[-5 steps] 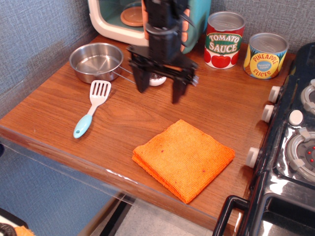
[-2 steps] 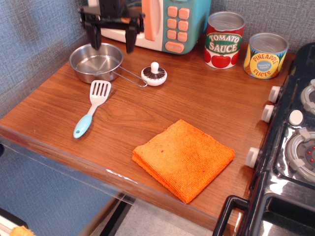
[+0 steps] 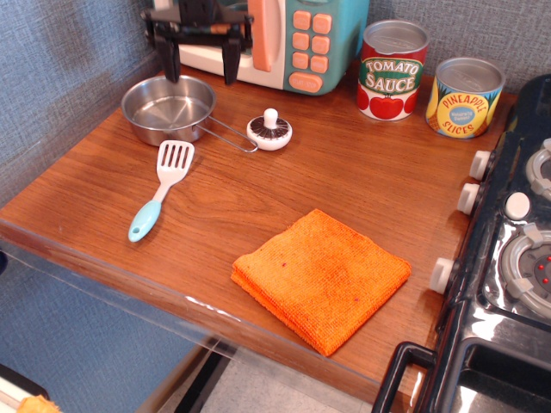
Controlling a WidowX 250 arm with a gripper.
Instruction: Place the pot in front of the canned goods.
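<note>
The robot's gripper should next place the pot in front of the canned goods, so it should grab the pot (image 3: pixel 167 108) by its rim (image 3: pixel 213 96).
The pot (image 3: pixel 167 108) is a shallow shiny steel pan at the back left of the wooden counter, its wire handle (image 3: pixel 231 136) pointing right. My gripper (image 3: pixel 201 72) hangs open and empty just above the pot's far rim, its two black fingers spread wide. The canned goods stand at the back right: a red and white Tomato Sauce can (image 3: pixel 393 70) and a yellow and teal Pineapple Slices can (image 3: pixel 465 97).
A white toy mushroom (image 3: pixel 269 130) sits at the handle's tip. A white and blue spatula (image 3: pixel 162 187) lies in front of the pot. A folded orange cloth (image 3: pixel 320 276) lies near the front edge. A toy microwave (image 3: pixel 297 39) stands behind; a black stove (image 3: pixel 516 258) is at right.
My gripper has moved from the middle of the counter, over the mushroom, back and left to hang above the pot. In the last half second it barely shifted. Nothing else moved.
</note>
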